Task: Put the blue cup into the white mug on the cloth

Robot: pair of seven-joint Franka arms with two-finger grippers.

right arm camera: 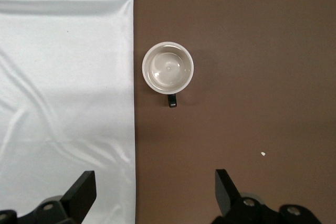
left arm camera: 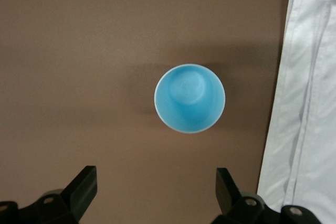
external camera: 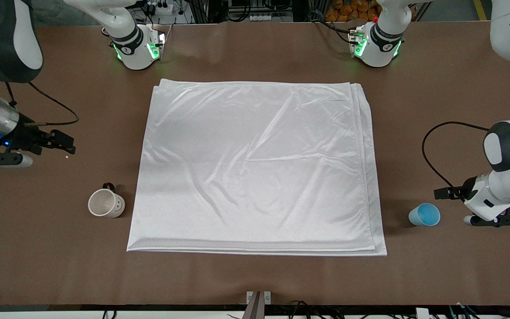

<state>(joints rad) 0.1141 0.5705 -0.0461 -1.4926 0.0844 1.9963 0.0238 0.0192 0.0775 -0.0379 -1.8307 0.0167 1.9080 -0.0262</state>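
The right gripper picks up the white mug by its black handle (external camera: 109,186) next, to bring it onto the cloth (external camera: 255,168) for the blue cup.
The blue cup (external camera: 424,215) stands upright on the bare brown table toward the left arm's end, a short way off the cloth's edge. My left gripper (external camera: 445,193) hangs open above it; in the left wrist view the cup (left arm camera: 189,98) lies ahead of the empty gripper (left arm camera: 156,174). The white mug (external camera: 106,204) stands upright on the table toward the right arm's end, beside the cloth (external camera: 255,168). My right gripper (external camera: 62,142) is up in the air, open and empty (right arm camera: 155,177), with the mug (right arm camera: 168,68) and the cloth's edge (right arm camera: 63,103) below it.
The folded cloth covers the table's middle; its layered edge (left arm camera: 304,103) lies beside the cup. A small white speck (right arm camera: 262,153) lies on the table near the mug. A black cable (external camera: 432,146) loops off the left arm. Both arm bases (external camera: 135,48) (external camera: 376,44) stand at the table's robot edge.
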